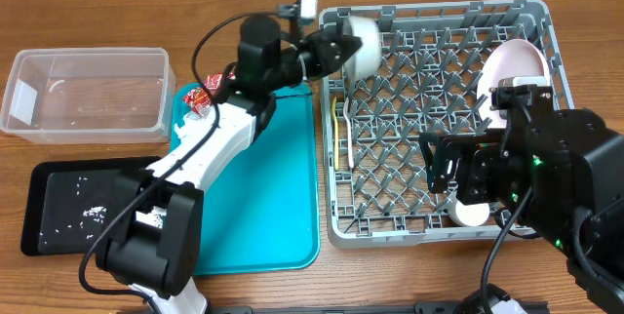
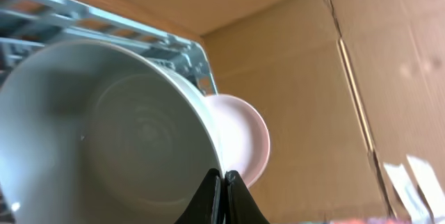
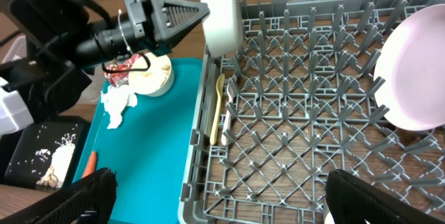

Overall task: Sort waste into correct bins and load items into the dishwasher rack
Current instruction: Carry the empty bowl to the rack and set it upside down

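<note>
My left gripper holds the white bowl and should lower it about 6 cm first, then let go once the bowl sits among the rack's wires. The bowl's lower edge hangs above them by the rack's far rim, so it's too early to let go.
My left gripper is shut on the rim of a white bowl and holds it on edge over the far left corner of the grey dishwasher rack. In the left wrist view the jaws pinch the bowl's rim, with the pink plate behind. The plate stands on edge at the rack's far right. A yellow utensil lies along the rack's left side. A second white bowl shows under my right arm. My right gripper is open and empty above the rack's near right part.
The teal tray holds the red wrapper, white napkin, a white bowl with peanuts and crumbs in it and the carrot. The clear tub stands far left. The black tray holds crumbs. A cardboard wall stands behind the rack.
</note>
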